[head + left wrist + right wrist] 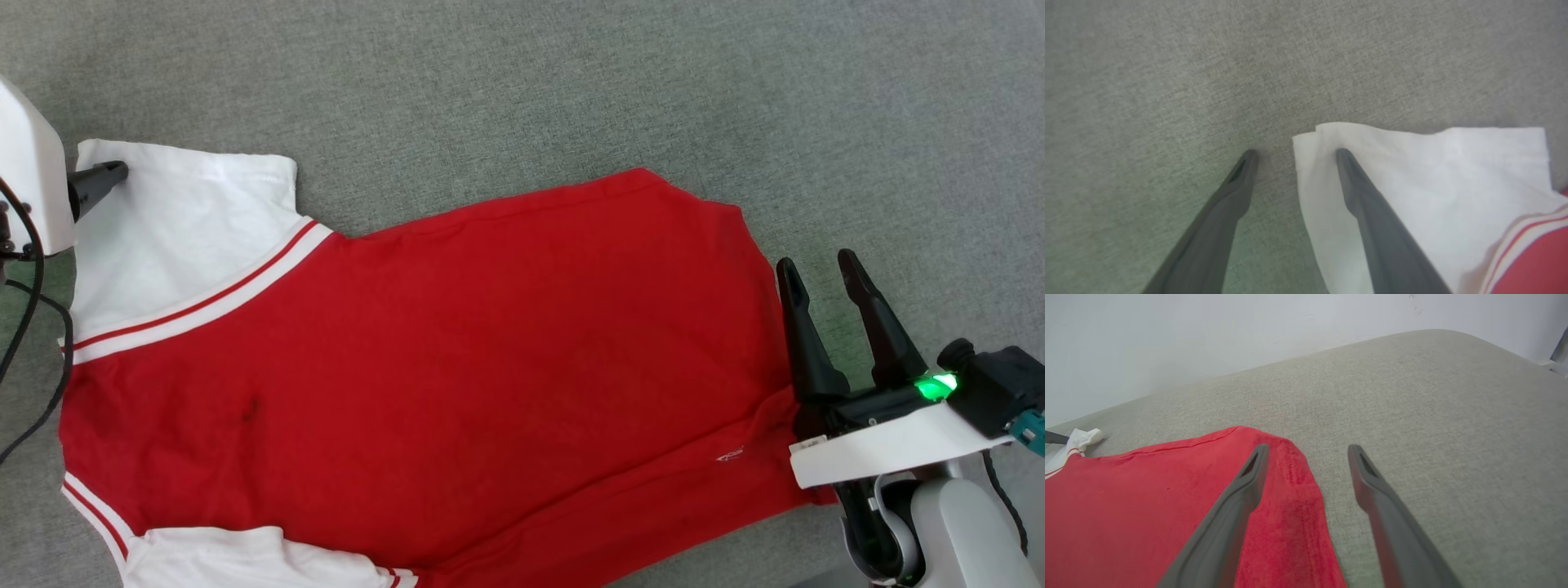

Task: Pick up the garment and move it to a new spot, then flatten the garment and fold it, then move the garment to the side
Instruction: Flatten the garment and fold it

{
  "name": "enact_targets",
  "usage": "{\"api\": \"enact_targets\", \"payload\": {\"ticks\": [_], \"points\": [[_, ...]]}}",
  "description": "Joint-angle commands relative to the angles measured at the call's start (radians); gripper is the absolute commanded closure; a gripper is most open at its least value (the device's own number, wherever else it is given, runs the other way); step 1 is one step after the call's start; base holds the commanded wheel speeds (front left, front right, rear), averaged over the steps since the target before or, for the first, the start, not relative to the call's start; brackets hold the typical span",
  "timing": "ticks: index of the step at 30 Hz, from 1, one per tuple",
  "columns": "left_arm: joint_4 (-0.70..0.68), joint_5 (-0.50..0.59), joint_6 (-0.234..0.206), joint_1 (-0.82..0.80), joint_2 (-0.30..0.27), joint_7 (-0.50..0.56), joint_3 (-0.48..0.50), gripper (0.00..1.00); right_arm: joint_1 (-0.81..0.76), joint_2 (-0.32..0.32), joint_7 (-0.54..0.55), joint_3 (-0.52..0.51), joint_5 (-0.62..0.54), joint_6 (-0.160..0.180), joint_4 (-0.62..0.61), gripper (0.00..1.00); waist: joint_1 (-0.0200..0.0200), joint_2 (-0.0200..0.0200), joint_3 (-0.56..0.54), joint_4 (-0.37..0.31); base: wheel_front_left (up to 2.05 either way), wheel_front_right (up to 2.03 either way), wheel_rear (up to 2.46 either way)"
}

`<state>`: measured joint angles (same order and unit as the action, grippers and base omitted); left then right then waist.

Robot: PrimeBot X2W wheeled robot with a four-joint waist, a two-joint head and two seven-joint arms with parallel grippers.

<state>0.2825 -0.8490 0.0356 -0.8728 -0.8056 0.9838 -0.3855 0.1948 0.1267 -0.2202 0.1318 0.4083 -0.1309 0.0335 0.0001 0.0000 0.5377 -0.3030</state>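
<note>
The garment (441, 359) is to be folded, so the right gripper should grip the corner of its hem (730, 217) next.
The garment (441, 359) lies spread flat on the grey cloth surface, plain red side up, no lettering showing. One white sleeve (180, 229) points to the upper left and another lies at the bottom left. My left gripper (1296, 154) is open astride that upper sleeve's corner (1412, 183): one finger (1372, 220) is over the white cloth, the other over bare surface. My right gripper (820, 269) is open at the garment's right hem. In the right wrist view the right gripper (1308, 449) has one finger over the red corner (1290, 506) and one beside it.
The grey cloth surface (571, 90) stretches well beyond the garment at the top and right. Its rounded far edge (1412, 339) meets a pale wall (1208, 330). Black cables (33, 327) hang by my left arm's white housing.
</note>
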Motion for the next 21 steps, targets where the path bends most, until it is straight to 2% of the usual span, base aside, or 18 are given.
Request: {"api": "enact_targets", "payload": {"ticks": [1,2,3,8,14,20,21], "points": [[0.009,-0.015,-0.005,0.028,0.019,0.025,-0.023,0.64,0.017,0.000,-0.009,0.001,0.009,0.000,0.005,0.00,-0.0001,0.0000,0.000,0.000,0.00,0.00,0.00],[0.010,-0.022,-0.007,0.033,0.025,0.025,-0.021,0.77,0.016,0.001,-0.010,0.001,0.008,0.000,0.008,0.00,-0.0001,0.0000,-0.001,0.001,0.00,0.00,0.00],[0.008,-0.024,-0.008,0.039,0.029,0.018,-0.019,1.00,0.016,0.003,-0.008,0.001,0.006,0.000,0.011,0.00,-0.0001,0.0000,-0.003,0.002,0.00,0.00,0.00],[-0.006,-0.025,0.000,0.054,0.037,-0.057,0.004,1.00,0.019,0.023,-0.003,-0.012,-0.001,0.000,0.005,0.00,-0.0001,0.0000,-0.035,0.026,0.00,0.00,0.00],[-0.043,-0.021,0.034,0.078,0.061,-0.180,0.020,1.00,-0.006,0.064,0.051,-0.035,-0.017,0.000,-0.010,0.00,-0.0001,0.0000,-0.103,0.080,0.00,0.00,0.00],[-0.128,-0.025,0.057,0.122,0.081,-0.277,0.023,1.00,-0.009,0.157,0.217,-0.040,-0.019,0.000,-0.045,0.00,-0.0001,0.0000,-0.167,0.146,0.00,0.00,0.00],[-0.170,-0.028,0.061,0.141,0.083,-0.297,0.020,1.00,-0.002,0.196,0.293,-0.038,-0.009,0.000,-0.063,0.00,-0.0001,0.0000,-0.180,0.169,0.00,0.00,0.00]]}}
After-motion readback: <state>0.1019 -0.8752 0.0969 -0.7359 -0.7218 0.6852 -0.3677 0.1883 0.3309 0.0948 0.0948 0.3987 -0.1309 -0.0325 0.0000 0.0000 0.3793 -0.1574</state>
